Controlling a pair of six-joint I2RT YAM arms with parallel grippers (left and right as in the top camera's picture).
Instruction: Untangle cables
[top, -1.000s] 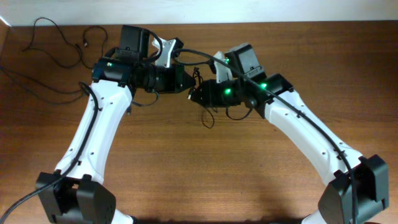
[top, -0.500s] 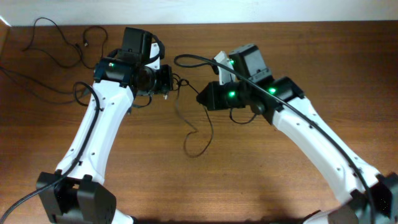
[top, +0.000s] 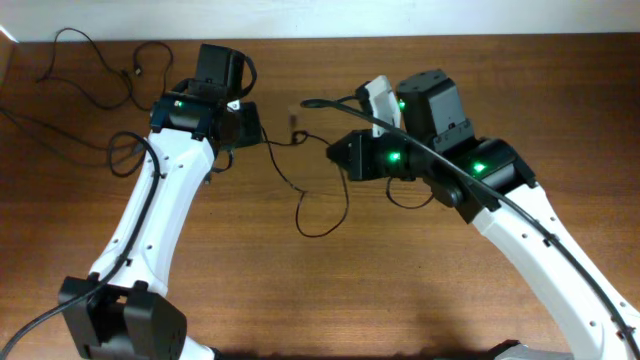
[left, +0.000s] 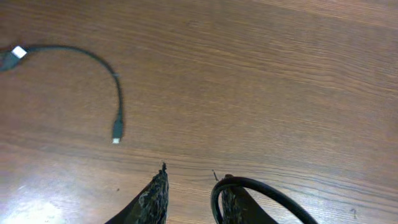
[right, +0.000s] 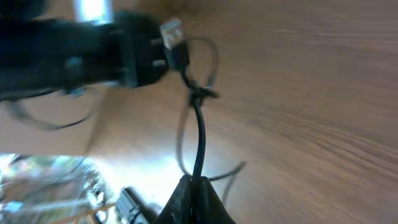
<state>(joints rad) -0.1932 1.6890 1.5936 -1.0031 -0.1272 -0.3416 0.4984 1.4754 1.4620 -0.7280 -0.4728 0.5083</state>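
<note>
I need to grab the black cable (top: 299, 212) by its curled loop (top: 264, 136) with my left gripper next. The knot and the plug end then stay free to untangle.
A thin black cable (top: 299, 212) runs between the two grippers and droops into a loop on the wooden table. My right gripper (top: 336, 154) is shut on it. In the right wrist view the cord (right: 198, 140) rises from the gripper (right: 194, 182) to a small knot (right: 200, 94) and a plug end (right: 173, 33) near the left arm. My left gripper (top: 256, 127) stands open, with bare wood between its fingers (left: 159, 194). A black cord loop (left: 267, 189) curls beside its right finger. A short separate cable (left: 99, 59) lies ahead of the left gripper (left: 195, 177).
Several loose black cords (top: 92, 62) sprawl over the table's far left corner, one ending in a small plug (top: 132, 72). The table's back edge meets a pale wall (top: 320, 15) just behind both grippers.
The left gripper has opened and drawn back left, letting go of the cable. The right gripper shut on the cord and pulled right, so the bundle has stretched out into a strand and loop.
</note>
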